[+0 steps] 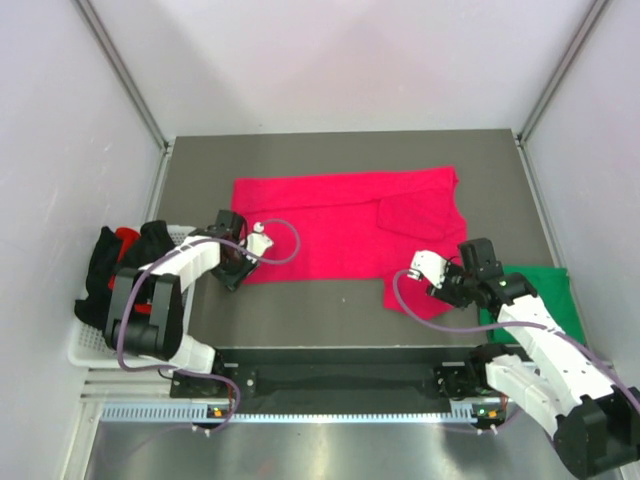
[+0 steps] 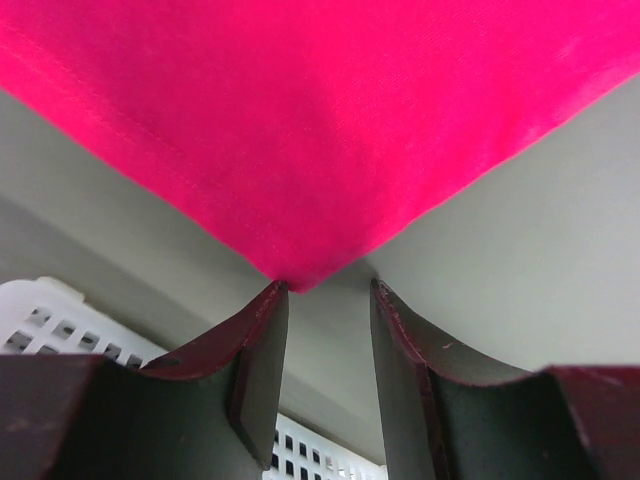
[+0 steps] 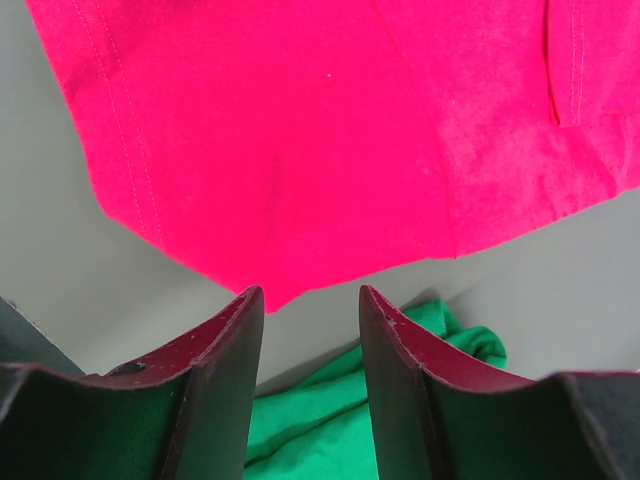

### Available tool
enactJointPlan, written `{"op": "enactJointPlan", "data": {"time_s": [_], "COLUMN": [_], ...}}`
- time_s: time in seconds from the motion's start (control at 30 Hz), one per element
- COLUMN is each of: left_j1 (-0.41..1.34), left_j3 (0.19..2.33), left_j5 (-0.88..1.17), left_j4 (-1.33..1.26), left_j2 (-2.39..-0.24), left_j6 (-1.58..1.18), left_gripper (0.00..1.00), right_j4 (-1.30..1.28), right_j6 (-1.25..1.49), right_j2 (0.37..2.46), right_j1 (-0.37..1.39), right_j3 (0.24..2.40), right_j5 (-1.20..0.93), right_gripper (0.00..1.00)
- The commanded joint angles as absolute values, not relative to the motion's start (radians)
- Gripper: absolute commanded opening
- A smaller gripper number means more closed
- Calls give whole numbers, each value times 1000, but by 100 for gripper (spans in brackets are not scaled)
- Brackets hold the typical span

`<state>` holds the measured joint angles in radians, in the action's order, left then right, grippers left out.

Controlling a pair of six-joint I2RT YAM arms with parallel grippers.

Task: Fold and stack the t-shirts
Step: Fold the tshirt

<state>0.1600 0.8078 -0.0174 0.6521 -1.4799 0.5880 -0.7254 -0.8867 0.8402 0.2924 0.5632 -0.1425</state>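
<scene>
The left gripper grabs the crimson-pink t-shirt (image 1: 340, 235) by its near corner on the basket side next, to fold the t-shirt's near edge over.
A crimson-pink t-shirt (image 1: 340, 235) lies spread across the grey table (image 1: 330, 305), one sleeve folded in at the right. My left gripper (image 1: 235, 275) is open at its near left corner (image 2: 300, 270), the corner just past the fingertips. My right gripper (image 1: 448, 290) is open at its near right corner (image 3: 280, 285), with nothing between the jaws. A green t-shirt (image 1: 535, 295) lies crumpled at the table's right edge, under my right gripper (image 3: 340, 410). Black and red t-shirts (image 1: 115, 265) lie heaped in the basket at the left.
A white plastic basket (image 1: 85, 345) stands off the table's left edge; its lattice shows in the left wrist view (image 2: 60, 330). White walls close in the table on three sides. A black rail (image 1: 340, 380) carries both arm bases at the near edge.
</scene>
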Motion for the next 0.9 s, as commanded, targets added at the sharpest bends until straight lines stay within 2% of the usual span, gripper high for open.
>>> {"op": "enactJointPlan", "data": {"time_s": [0.0, 0.47, 0.57, 0.6, 0.7, 0.87], "left_j1": [161, 163, 163, 163, 163, 163], "left_j3": [796, 848, 850, 850, 856, 847], "left_j5": [-66, -25, -9, -9, -5, 26], "left_j4": [582, 612, 626, 630, 658, 686], "left_j2": [-1508, -1557, -1574, -1578, -1582, -1548], "left_j6": [617, 580, 581, 581, 577, 572], "left_gripper": [43, 39, 31, 20, 0, 0], "right_j4": [-704, -707, -709, -710, -712, -715], "right_j6": [-879, -922, -923, -923, -939, -1077], "right_j2": [839, 845, 854, 856, 861, 844], "right_j1": [296, 295, 293, 296, 296, 295], "right_j3": [607, 594, 601, 604, 592, 505], "right_j5": [-167, -127, -126, -126, -121, -84], "right_gripper": [44, 44, 44, 44, 43, 45]}}
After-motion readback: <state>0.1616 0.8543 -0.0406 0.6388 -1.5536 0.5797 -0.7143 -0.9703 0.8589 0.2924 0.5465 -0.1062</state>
